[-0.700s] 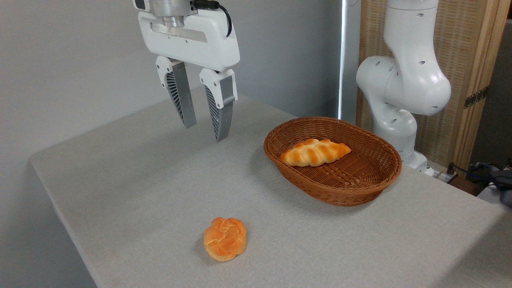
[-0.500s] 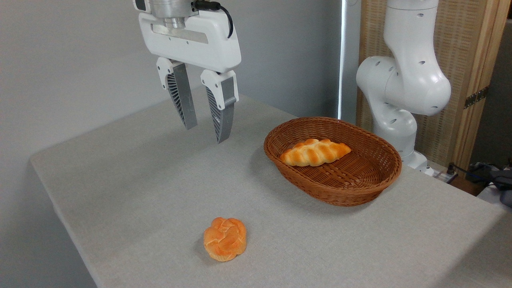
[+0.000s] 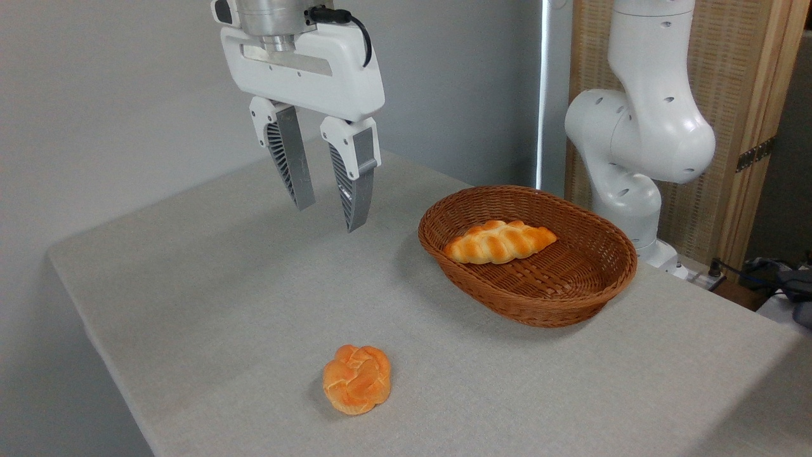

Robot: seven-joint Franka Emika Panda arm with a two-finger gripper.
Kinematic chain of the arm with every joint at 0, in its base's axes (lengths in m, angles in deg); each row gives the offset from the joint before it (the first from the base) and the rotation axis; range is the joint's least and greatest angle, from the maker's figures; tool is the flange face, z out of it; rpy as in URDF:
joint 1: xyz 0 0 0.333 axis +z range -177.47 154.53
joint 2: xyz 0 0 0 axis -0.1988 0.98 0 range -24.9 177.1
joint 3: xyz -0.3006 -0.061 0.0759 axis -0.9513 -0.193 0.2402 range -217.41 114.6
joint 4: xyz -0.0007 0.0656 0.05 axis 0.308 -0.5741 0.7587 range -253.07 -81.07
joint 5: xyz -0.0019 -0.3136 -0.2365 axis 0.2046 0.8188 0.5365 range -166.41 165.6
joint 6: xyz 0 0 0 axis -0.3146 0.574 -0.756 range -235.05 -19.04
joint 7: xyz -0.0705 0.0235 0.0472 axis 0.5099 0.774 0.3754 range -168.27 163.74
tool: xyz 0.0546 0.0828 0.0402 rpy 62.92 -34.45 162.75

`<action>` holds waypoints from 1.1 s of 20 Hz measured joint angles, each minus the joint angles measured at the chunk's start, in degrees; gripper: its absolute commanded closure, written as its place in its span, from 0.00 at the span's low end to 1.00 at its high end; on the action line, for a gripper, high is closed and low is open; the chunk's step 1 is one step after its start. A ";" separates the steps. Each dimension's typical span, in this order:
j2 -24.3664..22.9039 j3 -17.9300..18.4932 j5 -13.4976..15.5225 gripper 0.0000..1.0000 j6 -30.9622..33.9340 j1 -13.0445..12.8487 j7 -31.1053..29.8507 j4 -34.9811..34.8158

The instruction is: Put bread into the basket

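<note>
My gripper is going to grab the knotted bread by its rounded sides next, to add the bread to the wicker basket [image 3: 596, 285].
The bread [image 3: 356, 379], a small round knotted bun with an orange glossy crust, lies on the grey table near its front edge. To the right and farther back stands the oval brown wicker basket [image 3: 596, 285]. My gripper [image 3: 328, 216] hangs open in the air well above the table, behind the bun and left of the basket, holding nothing.
A longer braided loaf [image 3: 499, 242] lies inside the basket. The white arm base [image 3: 637, 146] rises behind the basket at the right. The grey table [image 3: 209, 298] drops off at its left and front edges. Cables and dark items [image 3: 777, 282] sit at the far right.
My gripper has drifted slightly down and to the right. The bun, loaf and basket have not moved.
</note>
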 measured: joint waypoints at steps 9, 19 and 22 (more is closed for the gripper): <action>0.00 1.37 -0.02 0.00 -0.01 0.06 0.15 0.00; 0.16 3.36 -1.40 0.00 -1.62 1.31 3.85 -1.56; 0.58 3.50 -3.74 0.00 -7.13 2.43 3.87 -4.90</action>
